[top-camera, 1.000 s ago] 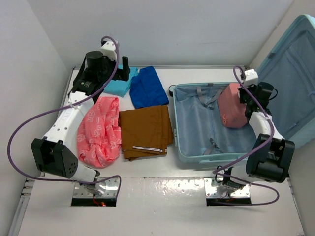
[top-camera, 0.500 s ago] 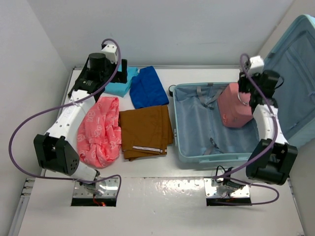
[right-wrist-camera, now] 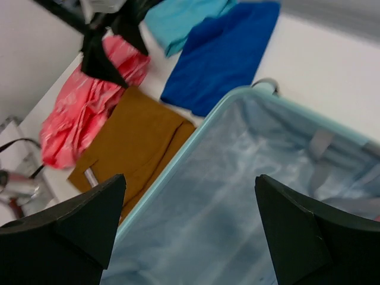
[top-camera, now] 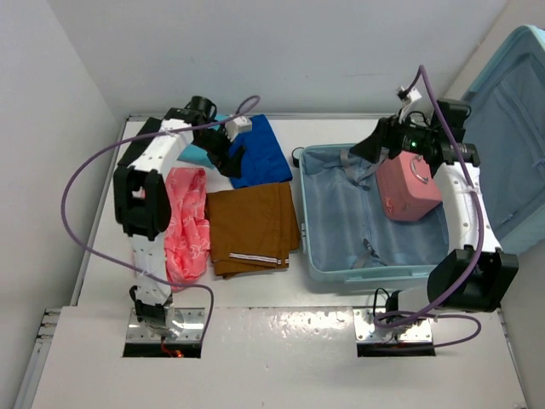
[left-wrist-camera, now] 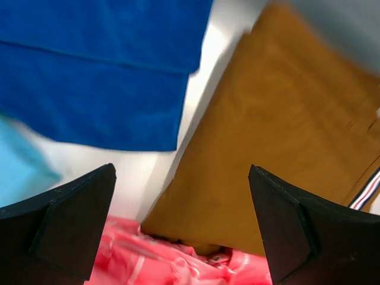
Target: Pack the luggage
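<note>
The left gripper will next grab the brown folded garment by its far edge near the pink-red cloth (left-wrist-camera: 173, 208), which leaves the luggage side free for the right gripper.
The luggage (top-camera: 308, 223) lies open on the right of the table, its lid (top-camera: 502, 136) standing up at its right side. A small pink case (top-camera: 409, 189) rests inside against the right wall. My right gripper (top-camera: 364, 152) hovers over the far left part of the lining, left of the pink case; in the right wrist view the right gripper (right-wrist-camera: 190, 178) is open and empty above the blue-grey lining, with the luggage rim (right-wrist-camera: 178, 156) below it. My left gripper (top-camera: 232, 158) hangs open and empty; in the left wrist view the left gripper (left-wrist-camera: 181, 168) is over the gap between the cloths.
Left of the luggage lie a folded blue cloth (top-camera: 262, 146), a brown folded garment (top-camera: 252, 226), a pink-red patterned cloth (top-camera: 186, 243) and a light blue cloth (top-camera: 197, 156) partly under the left arm. Walls close the table at the back and left.
My right gripper has opened, let go of the pink case and moved left over the luggage. My left arm has swung right from the back corner to the blue and brown cloths.
</note>
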`<state>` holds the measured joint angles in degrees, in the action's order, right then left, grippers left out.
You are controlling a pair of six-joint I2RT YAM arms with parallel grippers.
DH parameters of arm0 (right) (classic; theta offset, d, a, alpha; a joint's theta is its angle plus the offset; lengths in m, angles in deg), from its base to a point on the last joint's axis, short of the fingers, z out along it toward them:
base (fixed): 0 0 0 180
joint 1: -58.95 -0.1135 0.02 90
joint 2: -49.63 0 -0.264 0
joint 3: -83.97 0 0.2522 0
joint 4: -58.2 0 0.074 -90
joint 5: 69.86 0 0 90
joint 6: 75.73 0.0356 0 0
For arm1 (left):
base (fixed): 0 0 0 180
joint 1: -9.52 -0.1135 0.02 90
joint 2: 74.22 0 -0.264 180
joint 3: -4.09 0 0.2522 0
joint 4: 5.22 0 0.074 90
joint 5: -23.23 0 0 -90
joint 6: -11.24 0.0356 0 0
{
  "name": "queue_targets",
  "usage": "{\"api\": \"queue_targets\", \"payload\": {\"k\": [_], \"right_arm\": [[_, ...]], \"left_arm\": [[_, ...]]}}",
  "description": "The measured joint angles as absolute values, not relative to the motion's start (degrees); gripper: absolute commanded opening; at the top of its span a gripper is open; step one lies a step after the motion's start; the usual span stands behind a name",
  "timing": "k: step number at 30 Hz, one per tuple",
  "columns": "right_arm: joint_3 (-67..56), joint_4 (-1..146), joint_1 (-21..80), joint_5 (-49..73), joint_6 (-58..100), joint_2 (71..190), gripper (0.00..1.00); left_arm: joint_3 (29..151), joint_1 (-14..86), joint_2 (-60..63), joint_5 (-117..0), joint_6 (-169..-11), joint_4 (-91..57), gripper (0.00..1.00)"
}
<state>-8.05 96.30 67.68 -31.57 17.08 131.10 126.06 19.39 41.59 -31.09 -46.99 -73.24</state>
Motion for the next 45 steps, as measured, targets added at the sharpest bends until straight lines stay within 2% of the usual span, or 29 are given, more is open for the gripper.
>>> {"api": "queue_targets", "payload": {"k": [5, 12, 24, 25, 26, 28, 29, 31, 32, 36, 39, 41, 45], "right_arm": [[-6.62, 103.31, 67.26, -34.08, 15.76, 131.58, 0.90], [-6.73, 107.93, 67.33, -35.43, 12.66, 131.62, 0.90], [-9.73, 112.80, 67.37, -37.10, 9.71, 134.31, 0.91], [-9.86, 112.86, 67.37, -37.31, 9.71, 134.51, 0.91], [-9.99, 112.91, 67.37, -37.49, 9.73, 134.73, 0.91], [-10.12, 112.84, 67.37, -37.86, 9.82, 135.08, 0.91], [-10.12, 112.76, 67.37, -38.25, 10.10, 135.14, 0.91], [-10.12, 112.25, 67.37, -39.00, 10.74, 135.23, 0.91], [-10.12, 111.71, 67.31, -39.48, 11.15, 135.23, 0.92], [-10.12, 109.21, 66.48, -41.42, 12.44, 135.36, 0.93], [-10.25, 107.75, 64.27, -42.52, 12.97, 136.50, 0.94], [-10.73, 107.44, 62.06, -42.84, 12.88, 137.98, 0.99], [-12.13, 107.16, 55.90, -41.07, 11.66, 141.31, 0.99]], "left_arm": [[128.11, 19.06, 49.51, -30.72, -35.88, -80.78, 0.99], [129.12, 18.54, 52.59, -27.77, -23.64, -87.64, 0.99], [121.31, 18.43, 55.34, -28.25, -20.63, -84.19, 0.99], [121.29, 18.54, 55.34, -28.29, -20.48, -84.06, 0.96], [121.23, 18.67, 55.34, -28.36, -20.26, -83.97, 0.83], [120.59, 19.11, 55.32, -28.25, -19.56, -84.01, 0.64], [119.91, 19.35, 55.32, -28.16, -19.21, -83.82, 0.48], [118.43, 19.87, 54.55, -28.14, -18.40, -83.25, 0.34], [117.75, 20.07, 53.94, -28.32, -17.92, -82.88, 0.22], [116.02, 20.51, 50.38, -28.80, -17.09, -82.64, 0.11], [113.97, 21.19, 45.35, -29.10, -17.28, -81.11, 0.06], [112.74, 22.10, 40.76, -29.58, -17.31, -80.17, 0.05], [111.74, 26.15, 30.53, -31.53, -16.48, -77.83, 0.01]]}}
